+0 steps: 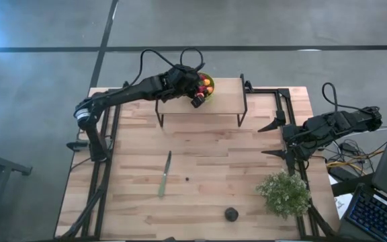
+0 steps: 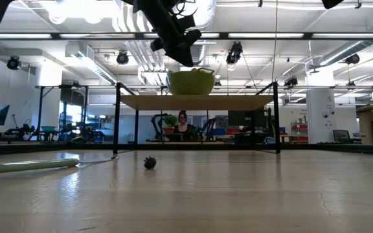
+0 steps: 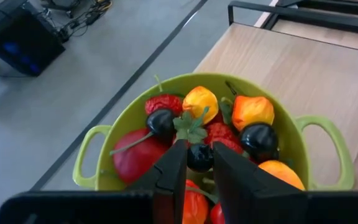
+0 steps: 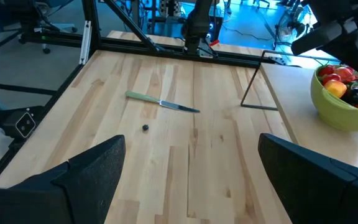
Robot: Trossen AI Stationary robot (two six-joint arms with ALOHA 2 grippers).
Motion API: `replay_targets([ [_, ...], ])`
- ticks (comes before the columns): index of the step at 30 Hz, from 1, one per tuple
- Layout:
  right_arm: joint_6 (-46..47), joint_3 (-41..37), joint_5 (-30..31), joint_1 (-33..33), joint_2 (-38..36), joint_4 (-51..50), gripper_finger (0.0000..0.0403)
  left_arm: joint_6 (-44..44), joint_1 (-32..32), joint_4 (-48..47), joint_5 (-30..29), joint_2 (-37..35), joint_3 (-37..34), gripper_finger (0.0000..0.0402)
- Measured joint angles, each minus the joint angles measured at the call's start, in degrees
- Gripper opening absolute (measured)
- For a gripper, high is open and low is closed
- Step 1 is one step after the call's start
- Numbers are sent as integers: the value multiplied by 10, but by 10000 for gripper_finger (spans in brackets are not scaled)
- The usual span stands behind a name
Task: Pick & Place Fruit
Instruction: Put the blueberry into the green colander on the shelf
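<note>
I should let go of the small dark berry (image 3: 200, 157) with my left gripper now, because the berry in my fingers is within the green bowl's rim, over the heaped fruit (image 3: 224, 134).
A green two-handled bowl (image 3: 319, 134) full of fruit stands on a raised wooden shelf (image 1: 220, 101) at the table's far side. The fruit in it is red, orange-yellow and dark. My left gripper (image 3: 199, 163) hangs over the bowl's near rim, shut on a small dark berry (image 3: 199, 155) with a green leaf top. In the low view it shows just above the bowl (image 2: 191, 81). A small dark berry (image 1: 187, 179) and a bigger dark round fruit (image 1: 231, 214) lie on the tabletop. My right gripper (image 4: 191, 168) waits open at the table's right edge. My left gripper pinches the small dark berry by its two sides (image 3: 207, 157) between its fingertips (image 3: 174, 163). The fingers slant down from the table's left side. The berry's green leaf top (image 3: 190, 127) sticks out past the tips. It sits over the heaped fruit; I cannot tell whether it touches them.
A green-handled knife (image 1: 164, 173) lies left of the table's middle. A bushy pale-green plant (image 1: 284, 193) stands at the near right. The shelf's black legs (image 1: 243, 101) rise from the table. Bare wood stretches between the knife and the plant.
</note>
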Motion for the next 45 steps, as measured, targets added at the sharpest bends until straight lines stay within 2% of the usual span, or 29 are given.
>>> replay_targets([
  [15, 0, 0, 0, 0, 0, 0, 363, 2, 0, -5, -15, 0, 0, 78],
  [25, 0, 0, 0, 0, 0, 0, 363, 3, -2, -23, -15, 0, 0, 152],
  [29, 0, 0, 0, 0, 0, 0, 363, 14, -4, -24, -14, 0, 0, 166],
  [45, 0, 0, 0, 0, 0, 0, 363, 30, -59, -64, 11, -7, 19, 145],
])
